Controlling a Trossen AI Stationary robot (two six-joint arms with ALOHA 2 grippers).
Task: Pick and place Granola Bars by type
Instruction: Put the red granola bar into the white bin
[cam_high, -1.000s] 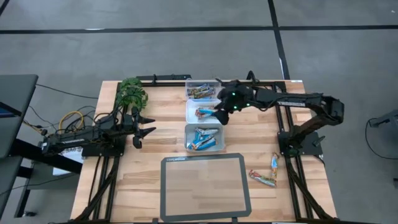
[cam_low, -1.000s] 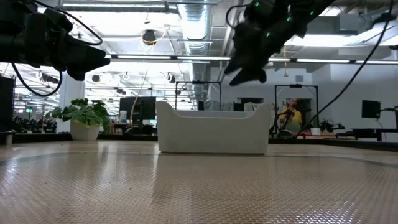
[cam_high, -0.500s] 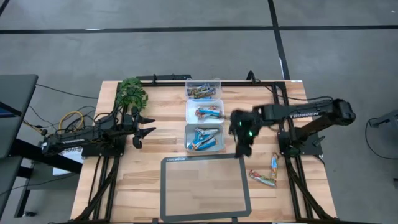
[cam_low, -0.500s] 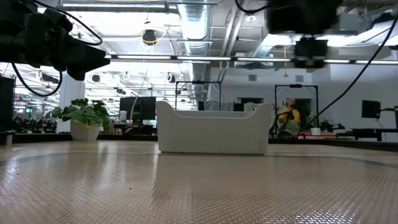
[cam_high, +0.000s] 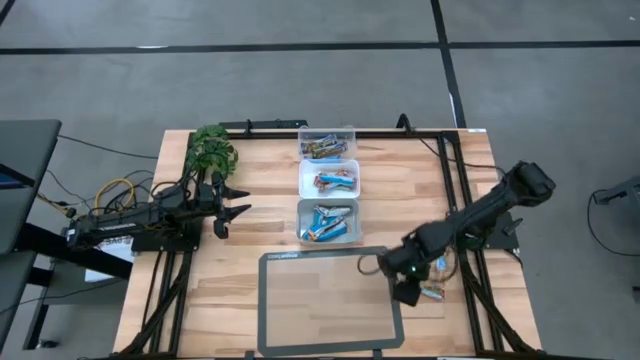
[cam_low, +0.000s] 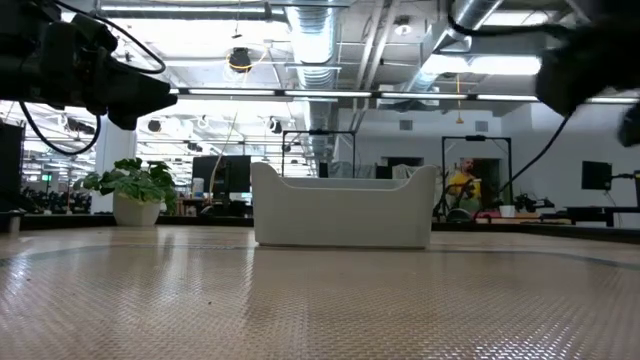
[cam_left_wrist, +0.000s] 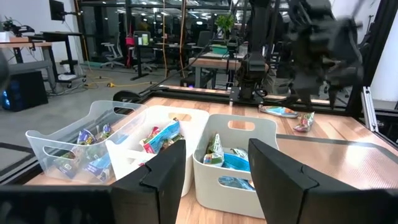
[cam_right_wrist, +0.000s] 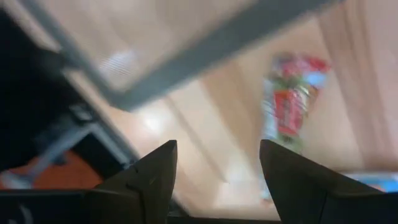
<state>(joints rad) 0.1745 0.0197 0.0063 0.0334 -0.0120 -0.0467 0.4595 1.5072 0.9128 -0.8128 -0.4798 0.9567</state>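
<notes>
The multicoloured granola bar needs to be sorted into the middle tub (cam_high: 329, 179), so I should next grab it with my right gripper by the green part beyond its red panel (cam_high: 434, 293).
Two loose granola bars lie flat on the wood near the table's right edge: a multicoloured one (cam_high: 433, 292) and a blue-and-tan one (cam_high: 441, 263). My right gripper (cam_high: 406, 291) hovers open just left of them, by the mat's right edge; its wrist view shows the red-green bar (cam_right_wrist: 287, 106) ahead of the fingers. More bars fill three tubs: far (cam_high: 327, 145), middle (cam_high: 330, 180), near (cam_high: 327, 222). My left gripper (cam_high: 232, 203) waits open at the table's left, facing the tubs (cam_left_wrist: 233, 162).
A grey-framed mat (cam_high: 330, 300) lies at the near middle of the table. A small potted plant (cam_high: 212, 150) stands at the far left corner. Cables (cam_high: 115, 192) lie off the left edge. Bare wood shows between the tubs and the right arm's base (cam_high: 485, 230).
My right gripper has left the middle tub and swung toward the table's near right, coming down beside the mat's right edge next to the two loose bars. The bars and tubs have stayed put.
</notes>
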